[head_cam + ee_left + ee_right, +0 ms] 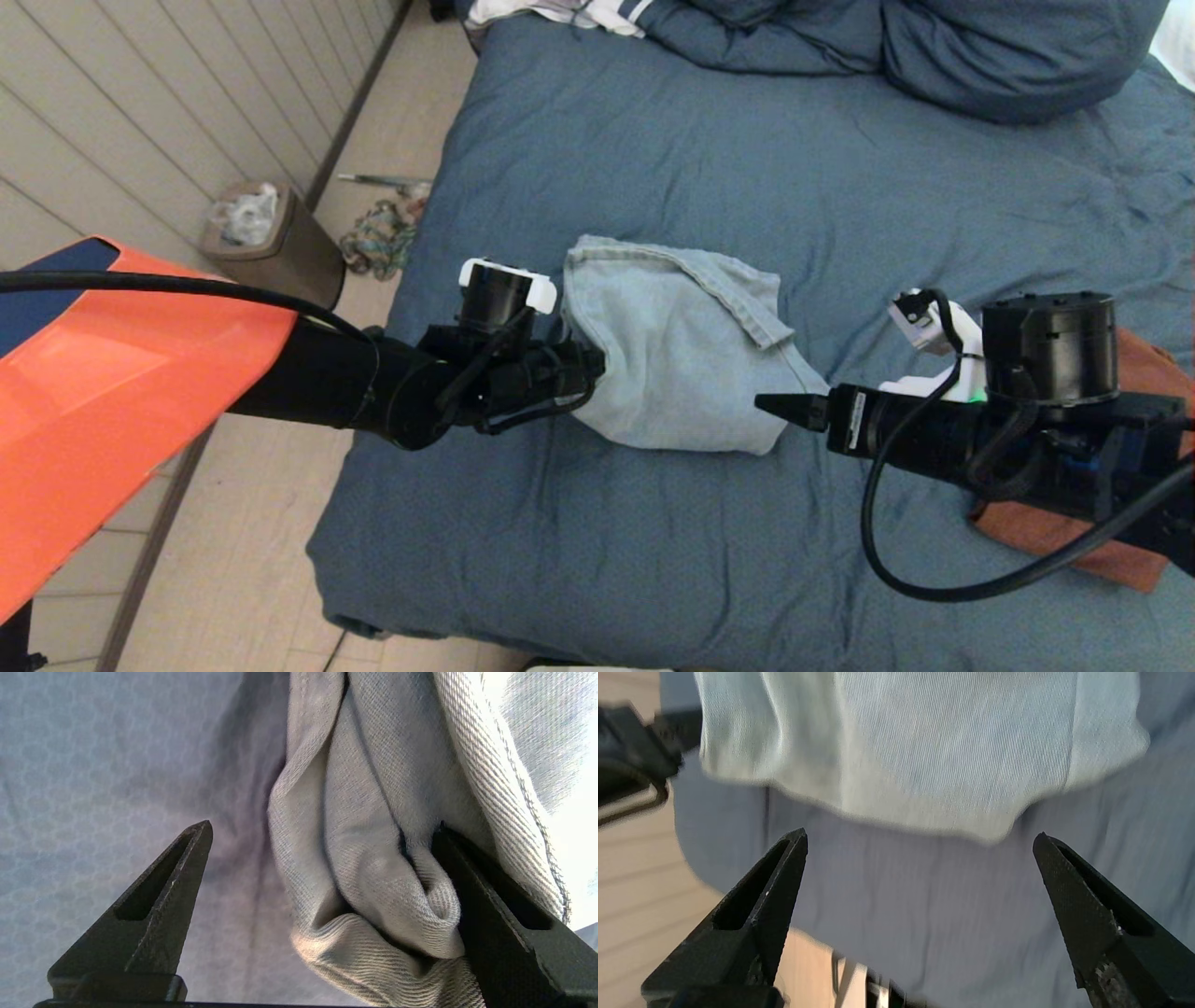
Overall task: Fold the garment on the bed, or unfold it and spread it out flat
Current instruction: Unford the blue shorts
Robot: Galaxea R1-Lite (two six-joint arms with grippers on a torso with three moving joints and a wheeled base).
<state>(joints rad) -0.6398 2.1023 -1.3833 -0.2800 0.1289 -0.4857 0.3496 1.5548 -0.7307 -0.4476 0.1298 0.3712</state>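
The light blue garment (pixel 681 355) still needs to be unfolded and spread flat. My left gripper needs to grab it by its bunched side fold (pixel 594 364) for that.
A light blue garment (pixel 681 355) lies folded in a compact bundle in the middle of the bed (pixel 747 187), which is covered in slate-blue fabric. My left gripper (pixel 596 369) is at the bundle's left edge. In the left wrist view the left gripper (pixel 323 825) stands open, with a bunched fold of the garment (pixel 373 812) lying loose between the jaws against one finger (pixel 472 891). My right gripper (pixel 780 406) is just off the bundle's right corner. That right gripper (pixel 920 833) is open over bare sheet, and the garment's (pixel 901 742) edge lies beyond its tips.
An orange cloth (pixel 1046 532) lies on the bed under my right arm. Dark blue pillows (pixel 980 56) and a white striped cloth (pixel 560 11) are at the head of the bed. On the floor to the left are a bin (pixel 271 243) and a tangle of cloth (pixel 378 238).
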